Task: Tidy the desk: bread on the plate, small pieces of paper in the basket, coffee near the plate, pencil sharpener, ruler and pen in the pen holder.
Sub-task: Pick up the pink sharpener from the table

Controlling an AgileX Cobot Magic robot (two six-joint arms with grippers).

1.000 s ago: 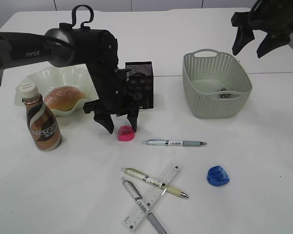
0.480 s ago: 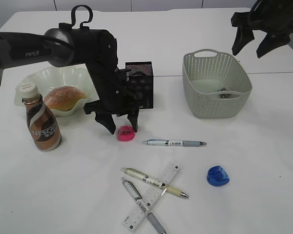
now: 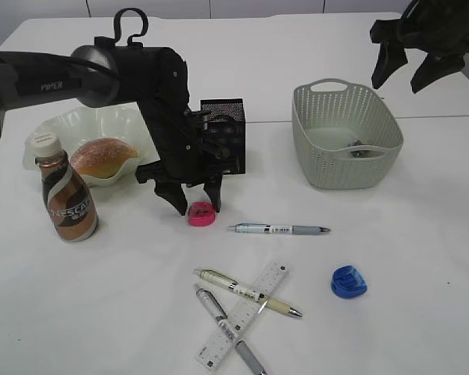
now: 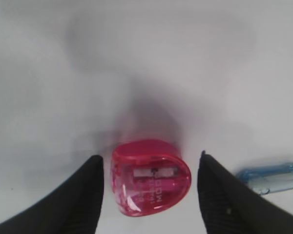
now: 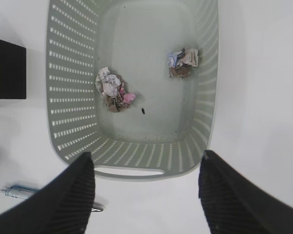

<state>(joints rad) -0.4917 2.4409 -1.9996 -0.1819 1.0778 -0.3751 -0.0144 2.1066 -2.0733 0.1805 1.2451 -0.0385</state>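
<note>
I should tidy the pink pencil sharpener into the pen holder next, so my left gripper should take it across its round body.
My left gripper is down at the desk, open, its jaws on either side of the pink pencil sharpener; the left jaw is almost touching it and the right stands a little off. Behind the arm stands the black pen holder. The bread lies on the plate, with the coffee just in front. High over the basket, my right gripper hangs open and empty. Two small pieces of paper lie inside.
A blue-grey pen lies right of the pink sharpener. Nearer the front, the ruler lies crossed with two more pens. A blue sharpener sits to the right.
My left gripper's jaws have narrowed a little around the pink sharpener. The right arm has not moved.
</note>
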